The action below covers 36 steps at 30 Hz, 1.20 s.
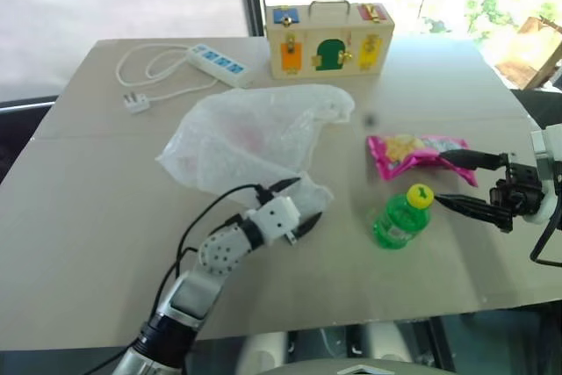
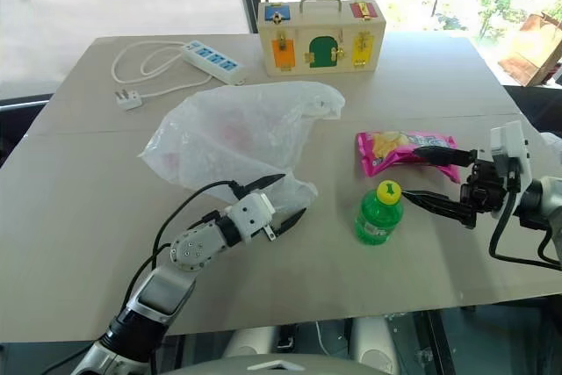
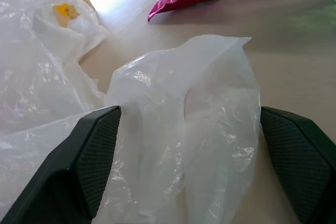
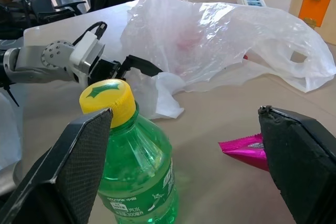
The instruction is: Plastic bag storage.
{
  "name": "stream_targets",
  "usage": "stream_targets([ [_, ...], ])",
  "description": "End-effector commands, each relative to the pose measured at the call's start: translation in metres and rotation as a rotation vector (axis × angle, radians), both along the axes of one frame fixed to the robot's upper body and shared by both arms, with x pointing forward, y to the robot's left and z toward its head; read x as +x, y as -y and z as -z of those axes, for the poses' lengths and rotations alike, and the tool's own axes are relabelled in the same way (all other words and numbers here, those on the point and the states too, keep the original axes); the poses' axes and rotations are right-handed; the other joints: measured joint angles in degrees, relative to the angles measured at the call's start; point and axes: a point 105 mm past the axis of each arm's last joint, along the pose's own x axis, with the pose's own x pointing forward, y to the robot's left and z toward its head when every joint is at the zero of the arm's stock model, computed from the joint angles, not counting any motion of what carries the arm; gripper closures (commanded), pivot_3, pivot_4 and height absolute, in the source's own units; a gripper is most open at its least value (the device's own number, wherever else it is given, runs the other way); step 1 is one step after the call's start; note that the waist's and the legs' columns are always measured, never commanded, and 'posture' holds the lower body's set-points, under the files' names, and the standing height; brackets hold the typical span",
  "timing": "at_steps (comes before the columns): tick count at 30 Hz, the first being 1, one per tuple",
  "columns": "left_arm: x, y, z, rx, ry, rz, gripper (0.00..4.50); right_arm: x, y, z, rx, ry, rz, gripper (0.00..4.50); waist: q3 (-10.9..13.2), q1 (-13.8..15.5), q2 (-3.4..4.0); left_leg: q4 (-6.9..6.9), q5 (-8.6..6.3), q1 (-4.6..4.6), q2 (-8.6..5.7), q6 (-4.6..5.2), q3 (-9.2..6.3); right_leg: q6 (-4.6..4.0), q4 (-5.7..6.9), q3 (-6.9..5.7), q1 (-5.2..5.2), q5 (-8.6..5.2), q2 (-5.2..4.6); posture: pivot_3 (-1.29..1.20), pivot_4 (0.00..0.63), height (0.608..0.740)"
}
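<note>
The left gripper grabs the plastic bag point(image 1: 250, 138) by the raised fold at its corner point(image 1: 303, 195) next, since the rest of the bag lies slack across the table.
The plastic bag point(image 1: 250, 138) lies crumpled and translucent white in the middle of the table, with a loop handle toward the wooden box. My left gripper point(image 1: 303, 203) is open at the bag's near corner, and a fold of the plastic bag point(image 3: 189, 145) stands between its two fingers point(image 3: 89, 156). My right gripper point(image 1: 452, 180) is open at the right side of the table, pointing left, apart from the bag. In the right wrist view its open fingers point(image 4: 79, 161) frame a green bottle, with the plastic bag point(image 4: 220, 35) beyond.
A green bottle point(image 1: 402, 217) with a yellow cap stands just left of my right gripper. A pink snack packet point(image 1: 413, 154) lies behind it. A wooden latch box point(image 1: 328, 39) and a white power strip point(image 1: 219, 64) with its cord sit at the far side.
</note>
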Motion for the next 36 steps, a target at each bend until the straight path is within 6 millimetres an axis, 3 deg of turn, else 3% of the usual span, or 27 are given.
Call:
stream_targets([
  [1,0.003,-0.01,0.014,0.044,-0.023,-0.043,0.49,-0.003,0.0,-0.01,-0.006,0.062,0.005,0.0,0.0,0.0,0.02,0.0,0.0,0.02,0.0,0.0,0.0,0.0,0.01,0.01,0.02,0.0,-0.01,0.0,0.15,0.74],
  [4,0.003,-0.012,0.016,0.042,-0.027,-0.042,1.29,-0.004,0.001,-0.011,-0.006,0.063,0.007,0.0,-0.1,-0.1,0.08,0.0,0.0,0.04,0.01,0.0,0.0,0.0,0.02,0.03,0.02,0.0,-0.02,0.0,0.15,0.74],
  [6,0.004,-0.015,0.015,0.034,-0.028,-0.055,2.38,-0.004,0.001,-0.011,-0.006,0.062,0.007,0.0,-0.1,-0.1,0.17,0.0,0.0,0.04,0.04,0.0,0.0,0.0,0.03,0.03,0.01,0.0,0.0,0.0,0.15,0.74],
  [12,0.007,-0.031,0.006,-0.03,-0.022,-0.121,4.42,-0.003,-0.002,-0.011,0.003,0.054,-0.009,0.0,-0.1,-0.2,0.23,0.0,0.0,0.04,0.05,0.0,0.0,0.0,0.03,0.03,0.01,0.0,0.0,0.0,0.15,0.74],
  [20,-0.011,-0.045,-0.03,-0.439,-0.102,-0.127,4.42,-0.008,-0.007,-0.007,0.013,0.007,-0.067,0.0,-0.1,-0.1,0.22,-0.04,0.0,-0.01,0.07,-0.01,-0.02,0.0,0.02,0.06,-0.05,0.0,-0.06,0.0,0.15,0.74],
  [25,-0.027,-0.053,-0.043,-0.603,-0.182,-0.104,4.42,-0.023,-0.022,-0.015,0.101,-0.07,-0.175,0.0,-0.1,-0.1,0.22,-0.04,0.0,-0.04,0.06,-0.02,-0.05,-0.01,-0.01,0.16,-0.04,0.0,-0.1,0.0,0.15,0.74],
  [31,-0.029,-0.06,-0.053,-0.684,-0.194,-0.11,4.42,-0.034,-0.039,0.008,0.031,-0.121,-0.233,0.0,-0.1,0.0,0.2,-0.02,0.0,-0.04,0.01,-0.01,-0.08,-0.01,-0.01,0.0,0.0,0.0,-0.06,0.0,0.15,0.74],
  [36,-0.039,-0.052,-0.062,-0.733,-0.213,-0.033,4.42,-0.012,-0.046,0.037,-0.087,-0.025,-0.137,0.0,-0.1,-0.2,0.15,0.01,0.0,-0.03,-0.03,0.0,-0.03,0.01,-0.01,-0.07,-0.01,-0.01,0.24,0.0,0.15,0.74],
])
